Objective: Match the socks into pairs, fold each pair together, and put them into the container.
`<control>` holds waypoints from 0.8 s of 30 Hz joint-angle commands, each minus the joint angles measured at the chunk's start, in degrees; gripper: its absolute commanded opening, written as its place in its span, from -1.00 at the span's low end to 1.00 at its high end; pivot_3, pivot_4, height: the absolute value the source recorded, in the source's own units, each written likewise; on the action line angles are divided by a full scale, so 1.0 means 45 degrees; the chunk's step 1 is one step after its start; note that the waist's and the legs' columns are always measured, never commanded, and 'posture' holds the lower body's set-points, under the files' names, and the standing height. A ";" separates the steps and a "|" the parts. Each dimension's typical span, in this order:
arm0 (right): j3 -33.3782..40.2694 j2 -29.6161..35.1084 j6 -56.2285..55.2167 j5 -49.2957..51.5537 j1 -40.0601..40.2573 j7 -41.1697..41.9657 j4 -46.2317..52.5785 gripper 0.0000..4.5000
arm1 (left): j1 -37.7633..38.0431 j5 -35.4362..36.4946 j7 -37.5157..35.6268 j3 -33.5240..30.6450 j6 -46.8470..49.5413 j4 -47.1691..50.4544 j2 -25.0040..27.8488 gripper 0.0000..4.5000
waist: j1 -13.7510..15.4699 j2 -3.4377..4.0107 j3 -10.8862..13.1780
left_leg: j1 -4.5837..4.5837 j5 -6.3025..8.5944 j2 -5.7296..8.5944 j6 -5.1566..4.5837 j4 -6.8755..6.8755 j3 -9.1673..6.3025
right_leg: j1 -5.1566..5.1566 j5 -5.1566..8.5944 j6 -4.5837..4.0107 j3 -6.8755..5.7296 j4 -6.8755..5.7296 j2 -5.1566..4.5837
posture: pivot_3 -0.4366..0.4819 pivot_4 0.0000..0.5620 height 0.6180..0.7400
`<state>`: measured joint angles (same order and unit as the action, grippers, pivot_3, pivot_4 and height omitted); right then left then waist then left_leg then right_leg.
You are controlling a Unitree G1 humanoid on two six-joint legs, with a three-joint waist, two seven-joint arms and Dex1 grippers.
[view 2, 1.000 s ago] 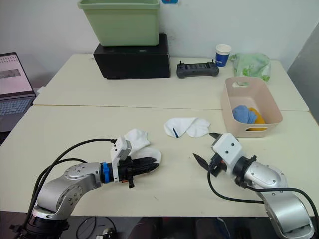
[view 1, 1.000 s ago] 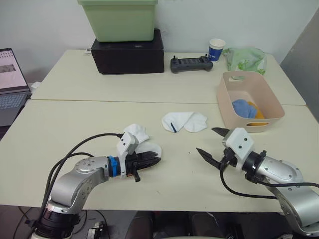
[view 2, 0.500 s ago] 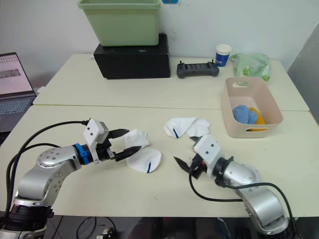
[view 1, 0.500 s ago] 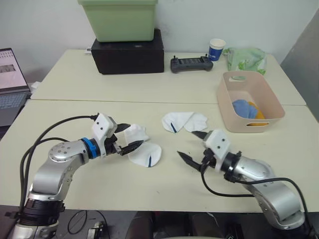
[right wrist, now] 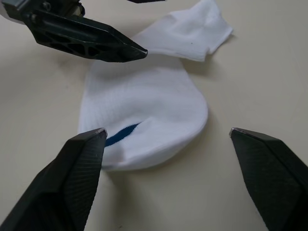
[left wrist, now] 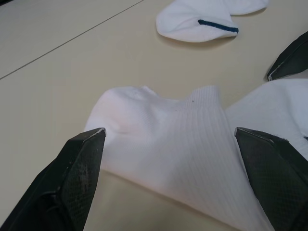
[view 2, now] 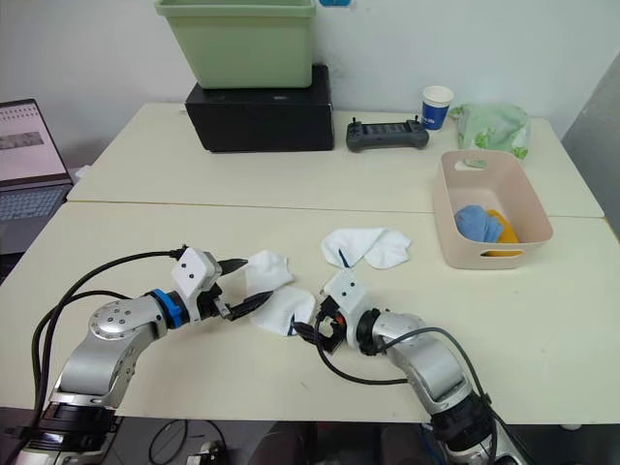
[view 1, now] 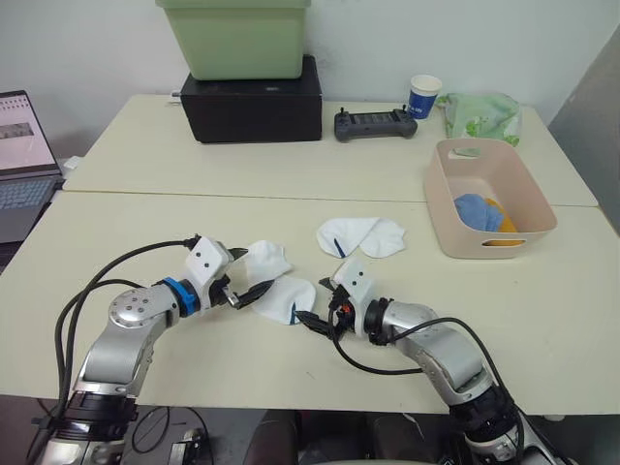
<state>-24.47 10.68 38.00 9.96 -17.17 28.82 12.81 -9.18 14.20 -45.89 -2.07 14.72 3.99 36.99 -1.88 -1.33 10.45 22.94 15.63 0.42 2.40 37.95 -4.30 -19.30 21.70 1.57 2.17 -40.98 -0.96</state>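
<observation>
I should next pinch the sock's end [view 1: 263, 260] [left wrist: 139, 120] opposite its blue mark with my left gripper. This is to straighten the bent white sock before it is paired.
A white sock [view 1: 287, 298] with a thin blue mark lies bent on the table, its cuff [view 1: 266, 260] pointing away from me. My left gripper [view 1: 254, 275] is open, one finger on each side of the ribbed cuff [left wrist: 163, 127]. My right gripper [view 1: 316, 303] is open too and straddles the sock's toe end [right wrist: 144, 110] from the other side. A second white sock [view 1: 358, 235] lies folded just behind. At the right stands the pink container [view 1: 441, 208], with a light blue sock [view 1: 473, 208] and a mustard-orange one [view 1: 500, 230] inside.
At the back a green bin [view 1: 232, 39] sits on a black box [view 1: 252, 92]. Beside it lie a black controller [view 1: 376, 124], a paper cup [view 1: 422, 95] and a pale green bag [view 1: 480, 114]. A laptop [view 1: 19, 145] is at the far left.
My left gripper opened and let go of the white sock, which still lies in about the same place on the table. My right gripper swung left from near the container to the sock's toe.
</observation>
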 commanded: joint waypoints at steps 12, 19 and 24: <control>-0.0003 0.0240 -0.0748 -0.0446 -0.0154 0.0266 0.0540 -1.00 | 0.0852 0.0326 0.1529 -0.0757 0.1165 0.1402 -0.0714 -0.76 | -0.0027 0.0000 0.0000 | 0.0003 0.0001 -0.0005 -0.0001 -0.0005 -0.0006 | -0.0007 0.0000 0.0000 -0.0006 -0.0004 0.0003 | -0.05 -0.47 0.76; 0.0928 0.0862 -0.0087 0.0068 0.0036 0.0412 0.2045 -1.00 | 0.1076 0.3864 0.3458 -0.3341 0.4161 0.3235 -0.2490 -0.98 | -0.0007 -0.0002 -0.0001 | 0.0010 0.0001 -0.0006 -0.0001 -0.0001 -0.0007 | -0.0001 0.0000 0.0000 -0.0008 -0.0001 0.0000 | -0.05 -0.47 0.76; 0.1633 0.1628 0.0806 0.0489 0.0196 0.0473 0.3379 -1.00 | 0.1462 0.5293 0.4492 -0.3860 0.6000 0.3616 -0.3093 -0.98 | -0.0004 -0.0003 -0.0002 | 0.0006 0.0000 -0.0004 0.0000 -0.0002 -0.0006 | 0.0005 0.0000 0.0000 -0.0007 0.0001 0.0000 | -0.05 -0.47 0.76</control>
<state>-19.05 17.38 40.61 10.89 -16.48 30.90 24.48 -3.22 35.58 -27.07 -17.57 39.24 18.13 23.06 -1.90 -1.35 10.45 22.97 15.64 0.40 2.40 37.95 -4.34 -19.28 21.70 1.58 2.13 -40.98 -0.96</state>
